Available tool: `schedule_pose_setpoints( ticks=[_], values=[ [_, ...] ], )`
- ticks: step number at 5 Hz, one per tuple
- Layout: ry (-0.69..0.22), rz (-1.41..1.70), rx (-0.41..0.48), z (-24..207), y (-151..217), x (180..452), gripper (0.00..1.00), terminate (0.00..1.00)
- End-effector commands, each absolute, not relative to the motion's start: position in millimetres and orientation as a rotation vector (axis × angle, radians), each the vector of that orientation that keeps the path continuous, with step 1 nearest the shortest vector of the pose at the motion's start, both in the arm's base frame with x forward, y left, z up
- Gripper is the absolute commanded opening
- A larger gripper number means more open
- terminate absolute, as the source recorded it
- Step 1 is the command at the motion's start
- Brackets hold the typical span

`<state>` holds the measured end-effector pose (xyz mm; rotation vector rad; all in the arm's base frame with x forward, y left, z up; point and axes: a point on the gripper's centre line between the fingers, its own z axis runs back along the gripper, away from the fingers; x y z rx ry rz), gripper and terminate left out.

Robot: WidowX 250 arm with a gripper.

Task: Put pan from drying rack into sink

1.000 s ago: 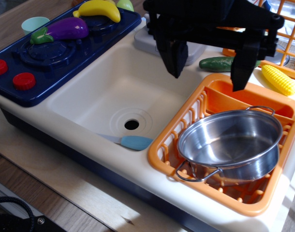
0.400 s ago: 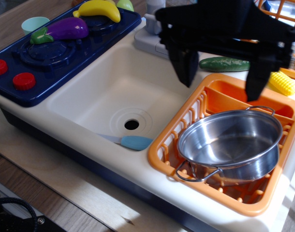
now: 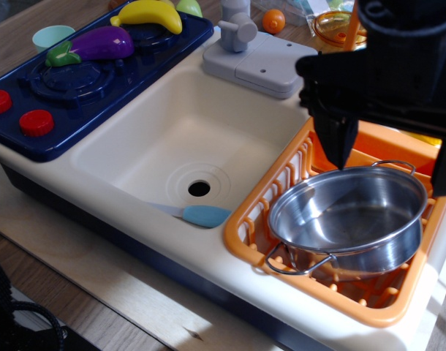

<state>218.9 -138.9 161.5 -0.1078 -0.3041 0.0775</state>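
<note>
The pan (image 3: 347,218) needs to go into the sink (image 3: 172,142). My gripper should next grab the pan by its rim between the loop handles.
The shiny steel pan (image 3: 347,218) with two wire loop handles sits in the orange drying rack (image 3: 261,213) at the right. The cream-white sink (image 3: 172,142) with its round drain hole lies to the left of the rack, and the grey faucet block (image 3: 256,62) stands behind it. My black gripper (image 3: 392,167) is open and empty. It hangs just above the pan's far rim, with its left finger (image 3: 338,137) at the rim's back left and its right finger at the frame's right edge.
A light blue spatula (image 3: 197,215) lies inside the sink, against its front wall. The dark blue stovetop (image 3: 77,80) at the left holds an eggplant (image 3: 99,44), a banana (image 3: 150,13) and red knobs (image 3: 34,122). A small orange (image 3: 274,20) lies behind the faucet.
My gripper has moved right and down, from over the rack's back-left corner to just above the pan's far rim. It now hides the cucumber and corn. The pan has not moved.
</note>
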Motion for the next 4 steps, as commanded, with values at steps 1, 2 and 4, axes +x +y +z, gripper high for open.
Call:
schedule_pose_setpoints(
  ticks=[1, 2, 4],
  values=[
    [-0.294, 0.080, -0.123, 154.3, -149.8, 220.7, 1.00, 0.00],
    [-0.318, 0.082, -0.171, 141.7, -150.3, 217.7, 1.00, 0.00],
    [-0.348, 0.111, -0.210, 120.2, -146.9, 215.4, 1.00, 0.00]
  ],
)
